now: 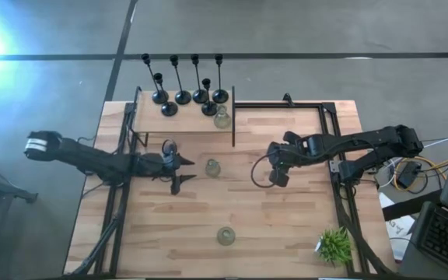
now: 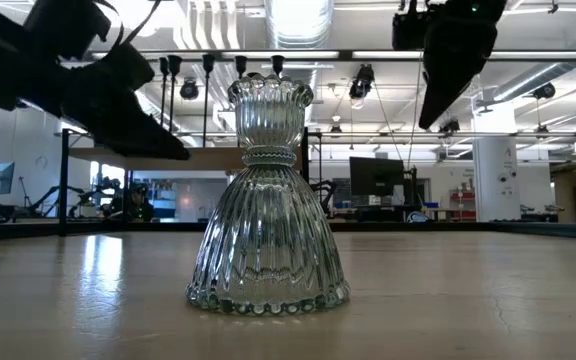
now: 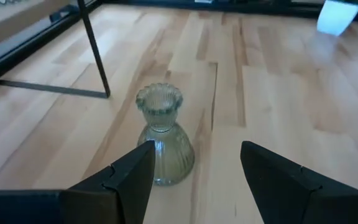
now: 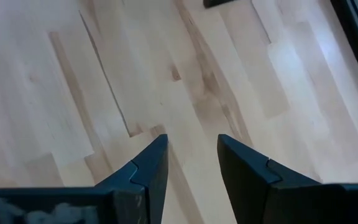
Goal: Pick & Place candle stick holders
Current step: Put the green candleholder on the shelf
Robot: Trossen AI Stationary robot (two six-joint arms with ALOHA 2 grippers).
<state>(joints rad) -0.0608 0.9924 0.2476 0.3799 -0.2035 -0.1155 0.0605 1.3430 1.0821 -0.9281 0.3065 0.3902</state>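
My left gripper grabs the mid-table glass candle stick holder by its narrow neck next, to move the holder onto the wooden shelf.
A squat clear-greenish glass candle stick holder stands upright on its base at mid-table. My left gripper is open just to its left, low over the table, with the holder a little beyond its fingertips. A second glass holder stands near the front edge. A third stands on the raised wooden shelf, where several black holders stand in a row. My right gripper hangs open above bare table to the right, pointing down.
The shelf's thin black legs stand just beyond the mid-table holder. A small green spiky plant sits at the front right corner. Black frame rails run along the table's sides. The mid-table holder stands between the two grippers.
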